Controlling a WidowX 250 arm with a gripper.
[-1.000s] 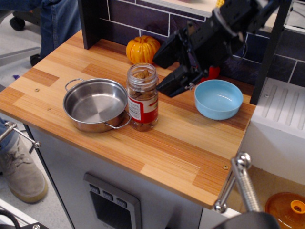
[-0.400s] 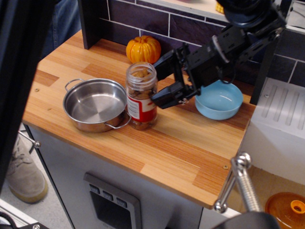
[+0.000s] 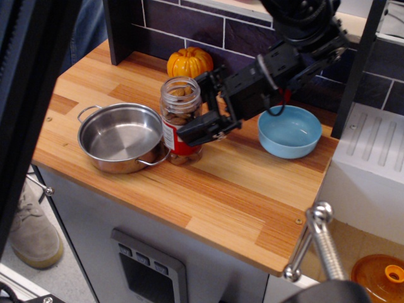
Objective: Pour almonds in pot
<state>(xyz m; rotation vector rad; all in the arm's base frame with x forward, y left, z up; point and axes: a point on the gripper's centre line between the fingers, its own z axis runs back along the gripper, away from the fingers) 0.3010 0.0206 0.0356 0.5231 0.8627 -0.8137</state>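
Note:
The jar has to pour almonds into the pot, so my gripper should next grab the jar by its labeled body (image 3: 180,136) and leave the jar's opening (image 3: 180,87) free.
The almonds (image 3: 179,93) sit in a clear glass jar (image 3: 178,120) with a red-and-white label, upright at the middle of the wooden counter. The pot (image 3: 120,136), a shallow shiny steel pan with two loop handles, stands empty just left of the jar and touches it. My black gripper (image 3: 194,107) reaches in from the right. Its jaws are spread, one fingertip (image 3: 192,132) in front of the jar's label and the other behind the jar's right shoulder. The jar is partly between them and stands on the counter.
An orange pumpkin (image 3: 189,63) stands behind the jar by the dark tiled wall. A light blue bowl (image 3: 289,130) is to the right, under my arm. A dark blurred post (image 3: 28,95) blocks the left edge. A white rack (image 3: 372,151) lies beyond the counter's right edge.
My gripper has moved left and down until its jaws are on either side of the jar. The jar and the pot have both shifted a little to the left.

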